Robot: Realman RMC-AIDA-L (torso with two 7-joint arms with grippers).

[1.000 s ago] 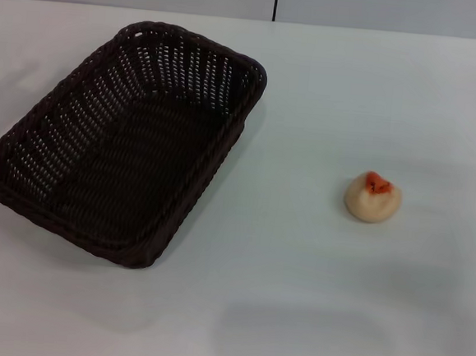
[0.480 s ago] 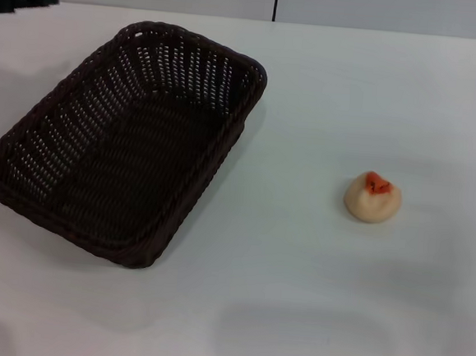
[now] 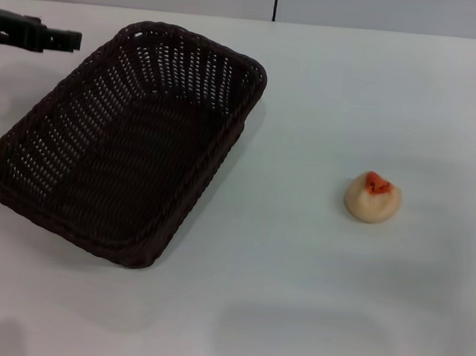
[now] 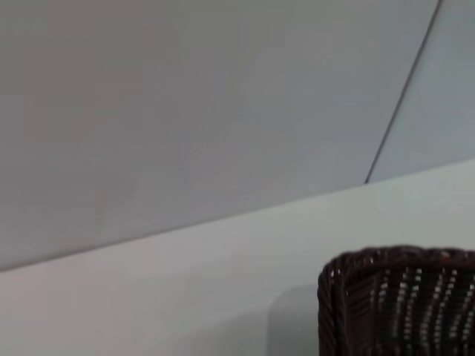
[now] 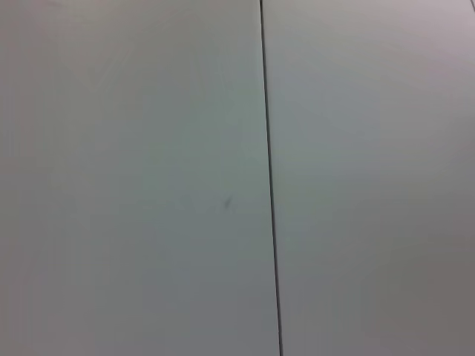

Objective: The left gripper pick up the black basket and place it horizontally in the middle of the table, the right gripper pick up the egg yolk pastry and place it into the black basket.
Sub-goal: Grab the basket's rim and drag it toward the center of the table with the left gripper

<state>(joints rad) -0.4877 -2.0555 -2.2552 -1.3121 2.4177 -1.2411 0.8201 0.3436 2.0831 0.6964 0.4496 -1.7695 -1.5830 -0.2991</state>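
My left gripper would miss the black basket's rim (image 3: 108, 44) if it closed now. I should lower it about 3 cm first, then close on the rim.
The black basket (image 3: 125, 140) lies empty and at a slant on the left half of the white table (image 3: 296, 281); one corner of it shows in the left wrist view (image 4: 397, 300). My left gripper (image 3: 63, 40) is a dark bar at the far left, above the table, just left of the basket's far end and apart from it. The egg yolk pastry (image 3: 372, 197), a pale bun with an orange-red spot, sits on the table at the right. My right gripper is out of view; its wrist view shows only the wall.
A grey panelled wall with a dark vertical seam (image 3: 276, 1) runs behind the table's far edge. The seam also shows in the right wrist view (image 5: 269, 193).
My left gripper has come into view from the left edge and moved right and a little lower, toward the basket's far end. Basket and pastry have not moved.
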